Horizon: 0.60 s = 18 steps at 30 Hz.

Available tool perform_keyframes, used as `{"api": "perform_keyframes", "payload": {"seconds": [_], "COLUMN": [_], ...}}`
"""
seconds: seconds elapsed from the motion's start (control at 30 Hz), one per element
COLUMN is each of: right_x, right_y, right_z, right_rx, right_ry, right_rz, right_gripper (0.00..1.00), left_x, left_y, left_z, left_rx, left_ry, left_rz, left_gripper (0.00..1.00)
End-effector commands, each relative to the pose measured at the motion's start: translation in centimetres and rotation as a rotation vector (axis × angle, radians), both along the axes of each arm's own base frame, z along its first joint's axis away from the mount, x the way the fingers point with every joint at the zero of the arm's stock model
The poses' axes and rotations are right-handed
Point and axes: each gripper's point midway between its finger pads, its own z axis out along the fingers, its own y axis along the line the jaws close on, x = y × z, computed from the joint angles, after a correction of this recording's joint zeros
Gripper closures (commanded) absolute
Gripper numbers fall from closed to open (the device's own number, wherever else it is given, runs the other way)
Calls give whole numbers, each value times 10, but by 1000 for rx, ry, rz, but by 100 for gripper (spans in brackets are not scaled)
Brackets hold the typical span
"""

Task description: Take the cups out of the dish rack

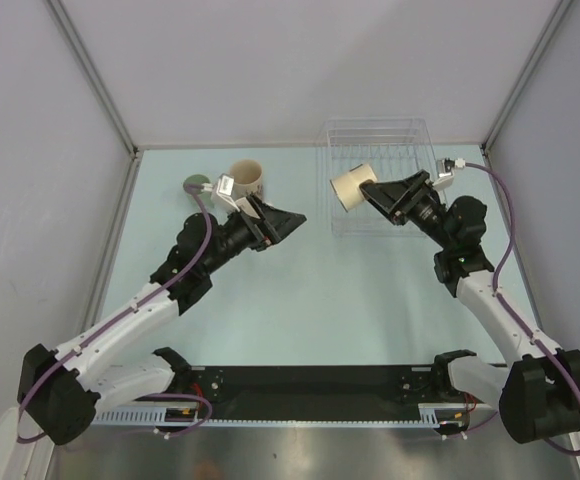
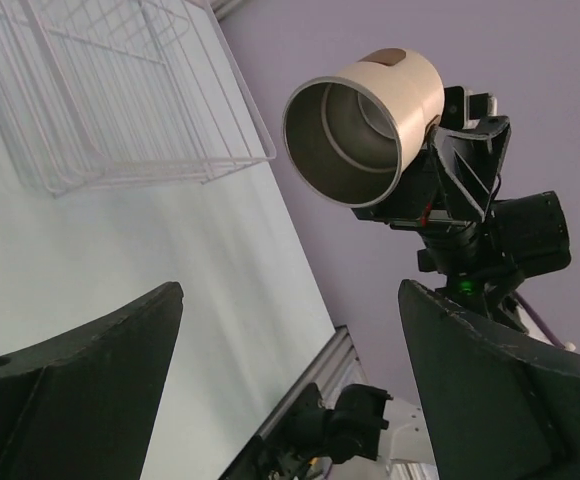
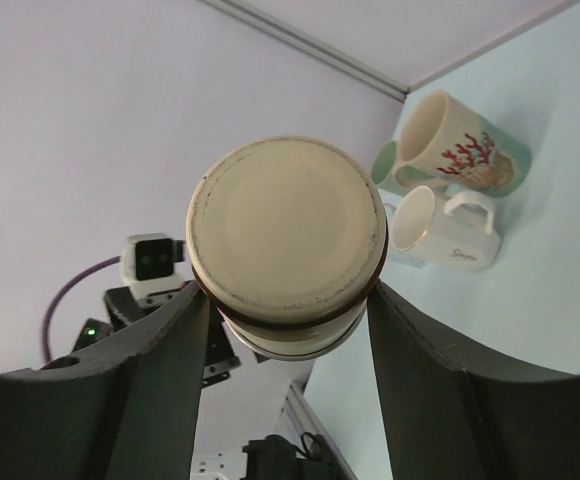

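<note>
My left gripper grabs the tan cup's rim at its opening (image 1: 341, 194) (image 2: 343, 142) next, since the cup's base stays free for setting the cup upright.
My right gripper (image 1: 375, 192) is shut on a tan, brown-rimmed cup (image 1: 351, 190), held sideways in the air beside the left edge of the white wire dish rack (image 1: 402, 140). In the right wrist view the cup's base (image 3: 285, 235) fills the space between both fingers. The left wrist view looks into the cup's mouth (image 2: 355, 135), with the dish rack (image 2: 120, 110) behind it. My left gripper (image 1: 288, 222) is open and empty, pointing right toward the held cup. Behind it stand a cream printed mug (image 1: 247, 178), a pale green cup (image 1: 197, 185) and a white handled cup (image 3: 445, 228).
The three set-down cups cluster at the table's back left, close to my left wrist. Grey walls and metal rails enclose the pale green table (image 1: 350, 300) on three sides. Both arm bases sit on the black rail (image 1: 310, 385) at the near edge.
</note>
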Motion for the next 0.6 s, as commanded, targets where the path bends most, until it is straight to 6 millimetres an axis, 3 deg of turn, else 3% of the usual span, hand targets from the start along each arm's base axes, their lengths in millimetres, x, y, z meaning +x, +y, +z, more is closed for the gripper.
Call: {"api": "perform_keyframes", "payload": {"seconds": [0.0, 0.3, 0.57], "right_x": [-21, -32, -43], "right_y": [8, 21, 37], "right_z": [33, 16, 1], "right_rx": [129, 140, 125], "right_ry": [-102, -83, -62], "right_rz": [61, 78, 107], "right_gripper": [100, 100, 100], "left_x": [-8, 3, 11], "left_y": [-14, -21, -37], "left_z": [27, 58, 53], "left_rx": [-163, -164, -173], "left_ry": [-22, -82, -54], "left_rz": [-73, -71, -124], "left_gripper": [6, 6, 8]}}
